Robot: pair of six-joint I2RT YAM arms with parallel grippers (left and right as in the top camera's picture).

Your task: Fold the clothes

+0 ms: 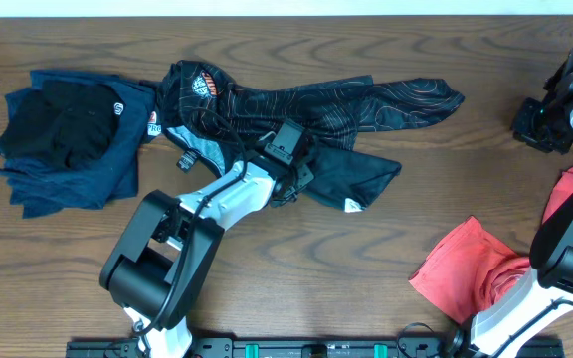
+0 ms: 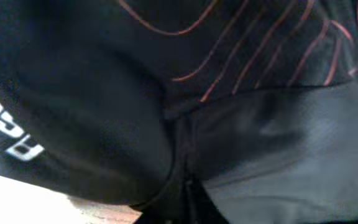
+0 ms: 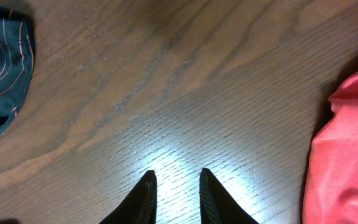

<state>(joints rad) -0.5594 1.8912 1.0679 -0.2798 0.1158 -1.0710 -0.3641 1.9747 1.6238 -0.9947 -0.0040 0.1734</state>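
My right gripper will next grab the shirt's edge [image 1: 453, 101] opposite the logo, so that the black sports shirt [image 1: 336, 104] can be spread out for folding.
The black sports shirt [image 1: 336, 104] with thin orange lines lies crumpled across the middle of the table, its logo end at the left. My left gripper [image 1: 288, 167] is down on the shirt's lower middle, shut on a fold of it. In the left wrist view the black shirt cloth [image 2: 229, 74] fills the frame and hides the fingers. My right gripper [image 1: 540, 121] hovers at the far right, open and empty. In the right wrist view its fingers [image 3: 176, 177] stand apart over bare wood, between the shirt's sleeve end [image 3: 2, 81] and a red garment [image 3: 347, 155].
A pile of navy and black garments [image 1: 68, 139] lies at the left. A red garment [image 1: 471, 268] lies at the front right, beside the right arm's base [image 1: 555, 278]. The wooden table [image 1: 366, 259] shows between them.
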